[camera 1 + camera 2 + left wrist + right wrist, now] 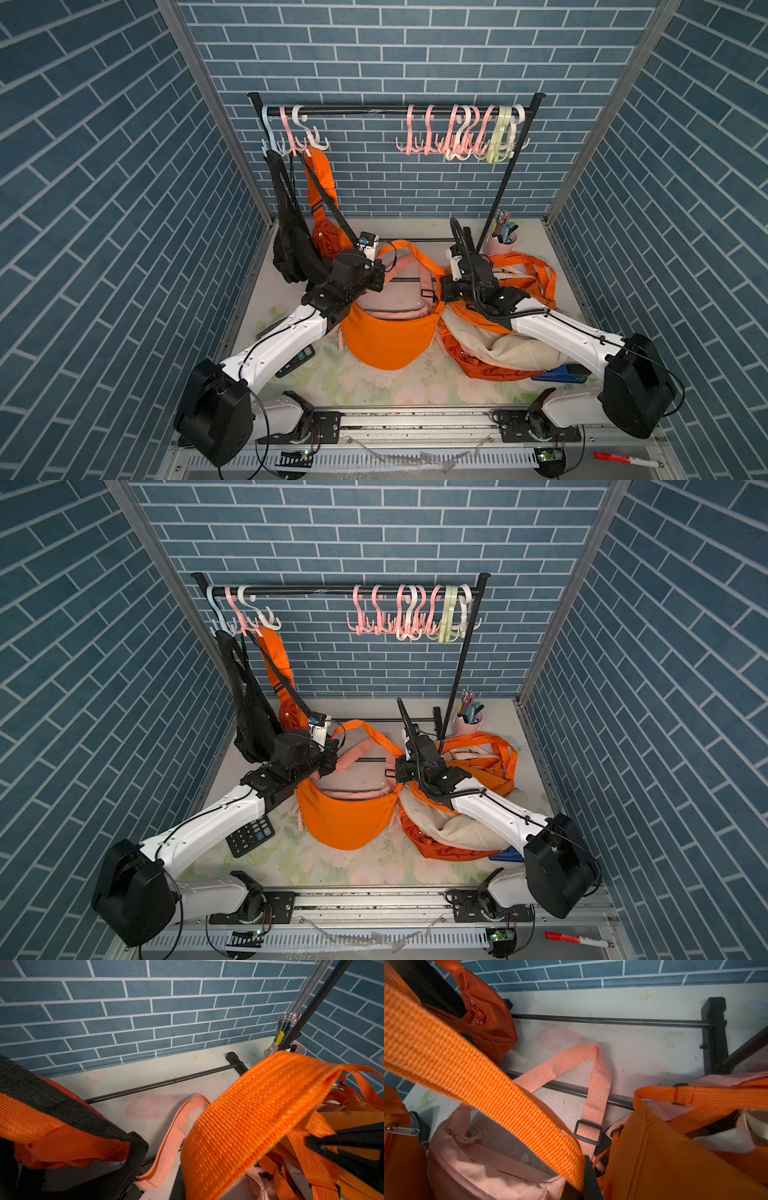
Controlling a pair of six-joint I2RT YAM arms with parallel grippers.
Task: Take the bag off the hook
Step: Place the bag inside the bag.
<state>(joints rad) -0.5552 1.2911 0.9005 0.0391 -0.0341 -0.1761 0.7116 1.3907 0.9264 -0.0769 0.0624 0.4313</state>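
I should keep holding the strap with my left gripper and lower it about 7 cm and about 2 cm outward first, then let go. The strap is arched well above the table and would fall if I opened now.
A bright orange bag (388, 336) sags on the table between my two arms, off the rack's hooks (309, 139). Its wide orange strap (415, 253) arches from my left gripper (381, 272) over to my right gripper (442, 291). Both are shut on that strap. In the right wrist view the strap (508, 1095) runs down into the jaws beside a black finger (591, 1178). The same strap (239, 1126) arches from the bottom middle to the right of the left wrist view, and black gripper fingers show at the lower right there. A black bag (291, 245) and a dark orange bag (324, 237) hang from the left hooks.
A pile of orange and cream bags (498, 345) lies under my right arm. A pink bag (488, 1167) sits behind the orange one. A pen cup (505, 241) stands by the rack's right leg, a calculator (249, 835) under my left arm. The rack's base bars (612, 1021) cross the table.
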